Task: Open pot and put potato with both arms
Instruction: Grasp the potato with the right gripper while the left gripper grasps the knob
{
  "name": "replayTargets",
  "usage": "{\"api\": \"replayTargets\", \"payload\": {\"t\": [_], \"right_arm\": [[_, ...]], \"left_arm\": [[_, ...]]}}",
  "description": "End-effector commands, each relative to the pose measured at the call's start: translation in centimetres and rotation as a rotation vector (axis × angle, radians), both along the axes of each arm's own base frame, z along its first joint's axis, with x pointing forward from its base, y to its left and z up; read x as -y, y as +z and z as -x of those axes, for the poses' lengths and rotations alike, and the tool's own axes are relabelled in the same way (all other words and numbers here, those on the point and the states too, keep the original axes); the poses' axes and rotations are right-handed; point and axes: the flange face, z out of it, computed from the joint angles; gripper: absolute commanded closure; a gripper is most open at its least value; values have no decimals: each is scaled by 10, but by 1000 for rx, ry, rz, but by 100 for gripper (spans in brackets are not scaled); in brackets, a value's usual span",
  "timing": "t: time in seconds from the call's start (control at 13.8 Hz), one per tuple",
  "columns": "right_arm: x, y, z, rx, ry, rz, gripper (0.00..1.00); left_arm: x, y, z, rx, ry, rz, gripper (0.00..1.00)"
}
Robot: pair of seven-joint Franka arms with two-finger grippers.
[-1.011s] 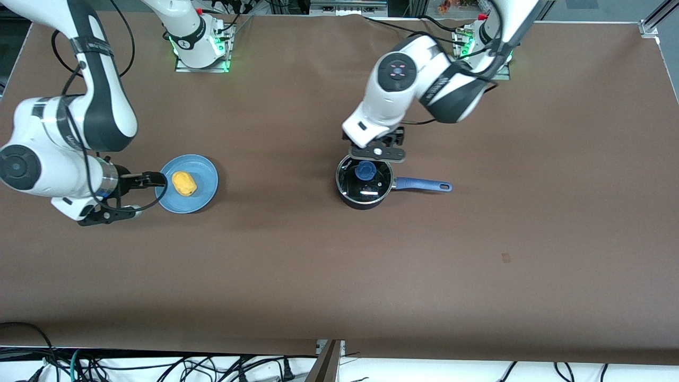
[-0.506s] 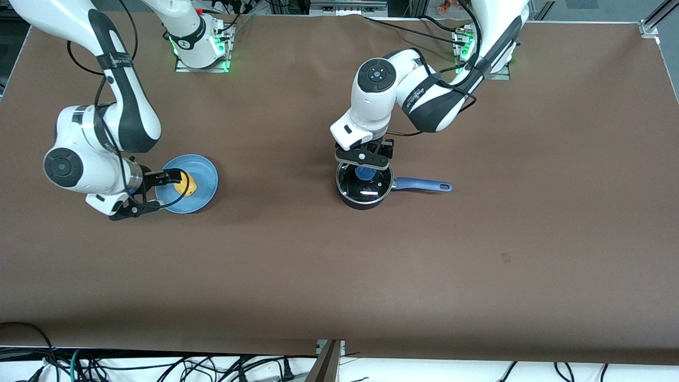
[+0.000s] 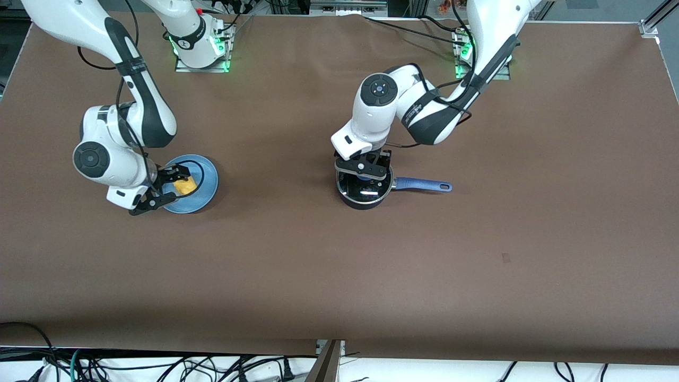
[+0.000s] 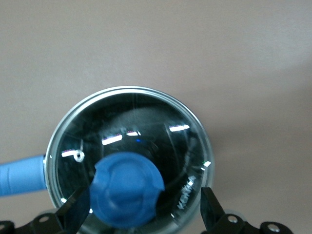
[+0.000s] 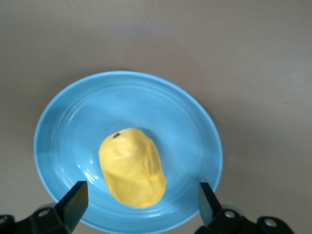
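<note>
I would miss by closing now: my fingers are above the light-blue plate [image 5: 185, 122]. My right gripper must move down about 4 cm toward the yellow potato's middle [image 5: 132, 168] before closing on the potato.
The black pot [image 3: 363, 197] with its blue handle [image 3: 424, 185] stands mid-table, its glass lid [image 4: 161, 131] on. My left gripper [image 3: 364, 172] hangs open just over the lid, jaws wide either side of the blue knob [image 4: 127, 189], not touching it. The yellow potato [image 3: 185, 186] lies on a light-blue plate [image 3: 204, 183] toward the right arm's end. My right gripper [image 3: 171, 187] is open above the plate, its fingertips [image 5: 74, 199] straddling the potato [image 5: 132, 166] without contact.
The brown table cover [image 3: 339, 265] runs bare nearer the front camera. Both arm bases [image 3: 201, 48] stand at the table's edge farthest from the front camera. Cables hang below the table's edge nearest that camera.
Both arms came down. The left gripper moved over the lid's knob. The right gripper swung in over the plate and now straddles the potato.
</note>
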Motion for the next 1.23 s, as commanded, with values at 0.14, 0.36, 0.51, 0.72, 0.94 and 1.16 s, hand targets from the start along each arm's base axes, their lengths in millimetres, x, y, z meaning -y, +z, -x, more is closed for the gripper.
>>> {"api": "replayTargets", "payload": {"t": [0.14, 0.36, 0.51, 0.72, 0.94, 1.16], "right_arm": [[-2, -11, 17, 23, 92, -10, 0], [-2, -22, 17, 29, 147, -23, 0], [-3, -29, 18, 40, 190, -32, 0], [-3, -32, 20, 42, 204, -35, 0], [-2, -37, 21, 33, 221, -38, 0], [-2, -42, 22, 29, 232, -41, 0]], "left_arm": [[-13, -8, -11, 14, -19, -26, 0], [-15, -9, -12, 13, -15, -28, 0], [-13, -10, -10, 10, -17, -27, 0], [-13, -9, -11, 11, -17, -26, 5], [-12, -9, -10, 11, -18, -26, 12], [-12, -9, -10, 11, -17, -26, 28]]}}
